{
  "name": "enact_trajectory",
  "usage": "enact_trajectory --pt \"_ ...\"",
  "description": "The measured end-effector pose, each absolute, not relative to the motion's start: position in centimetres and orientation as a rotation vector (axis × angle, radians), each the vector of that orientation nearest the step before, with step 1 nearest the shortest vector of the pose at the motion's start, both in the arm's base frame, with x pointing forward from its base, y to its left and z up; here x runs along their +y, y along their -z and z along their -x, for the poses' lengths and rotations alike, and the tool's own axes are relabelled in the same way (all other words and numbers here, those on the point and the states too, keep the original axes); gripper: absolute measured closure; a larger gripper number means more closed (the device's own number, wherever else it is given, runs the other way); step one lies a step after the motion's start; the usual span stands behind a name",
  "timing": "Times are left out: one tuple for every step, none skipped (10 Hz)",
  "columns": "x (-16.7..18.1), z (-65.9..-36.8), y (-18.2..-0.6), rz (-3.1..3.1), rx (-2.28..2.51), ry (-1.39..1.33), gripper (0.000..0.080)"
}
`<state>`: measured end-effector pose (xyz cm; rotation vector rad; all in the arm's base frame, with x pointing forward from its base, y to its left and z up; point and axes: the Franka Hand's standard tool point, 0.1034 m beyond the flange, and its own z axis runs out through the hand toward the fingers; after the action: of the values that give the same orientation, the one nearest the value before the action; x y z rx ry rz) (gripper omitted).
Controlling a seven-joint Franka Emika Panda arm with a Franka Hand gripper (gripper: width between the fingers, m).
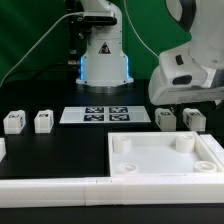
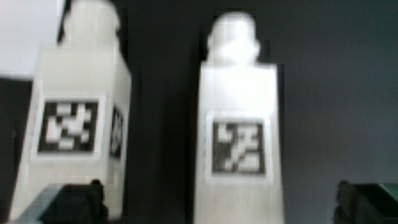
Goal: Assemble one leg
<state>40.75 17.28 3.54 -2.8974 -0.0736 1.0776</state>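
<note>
My gripper grabs the leg by its tagged body (image 1: pixel 194 120) (image 2: pixel 238 150) next, which leaves the leg's narrow round end free for the tray's corner socket.
Two white legs with black-and-white tags stand side by side at the exterior view's right, one (image 1: pixel 166 120) beside the other (image 1: pixel 193 120). Two more legs (image 1: pixel 12 122) (image 1: pixel 43 121) stand at the exterior view's left. My gripper (image 1: pixel 183 103) hangs just above the right pair. In the wrist view the gripper (image 2: pixel 221 206) is open and holds nothing. Its dark fingertips (image 2: pixel 71 205) stand on either side of one leg (image 2: pixel 240 130), apart from it. The neighbouring leg (image 2: pixel 80 110) lies close to one finger.
The large white square tray-like piece (image 1: pixel 150 172) with corner sockets lies in front of the right legs. Long white border bars (image 1: pixel 100 190) run along the front. The marker board (image 1: pixel 100 114) lies in the middle. The robot base (image 1: pixel 103 55) stands behind it.
</note>
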Motion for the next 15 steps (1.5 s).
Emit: enact_trajectory --pt "17.8 -40.9 -3.3 2.89 -0.041 -1.135 0.015" --pt "17.7 -40.8 -3.2 2.881 -0.054 -1.149 0.015" --pt "17.7 -40.9 -3.2 2.881 -0.052 -1.148 0.015" --pt "17.8 -40.8 -3.2 2.882 -0.053 -1.149 0.015" --pt "18.3 -40.6 -3.1 2.885 -0.061 -1.151 0.015" --pt "18.6 -40.2 -2.9 2.878 -0.074 -1.172 0.015" --pt "18.7 -40.1 -2.5 2.862 -0.077 -1.216 0.015" --pt "18.8 -40.1 -2.3 2.851 -0.08 -1.239 0.015" --pt "18.6 -39.7 -2.5 2.817 -0.086 -1.331 0.015" --pt "18.3 -39.2 -2.6 2.748 -0.095 -1.49 0.015" --pt "18.7 -40.2 -1.6 2.75 -0.089 -1.461 0.015" --pt "18.7 -40.2 -1.8 2.758 -0.09 -1.448 0.015" --pt "18.7 -40.1 -1.8 2.757 -0.089 -1.451 0.015" --pt "18.6 -39.9 -1.6 2.75 -0.089 -1.467 0.015" --pt "18.5 -39.7 -1.4 2.739 -0.088 -1.491 0.015"
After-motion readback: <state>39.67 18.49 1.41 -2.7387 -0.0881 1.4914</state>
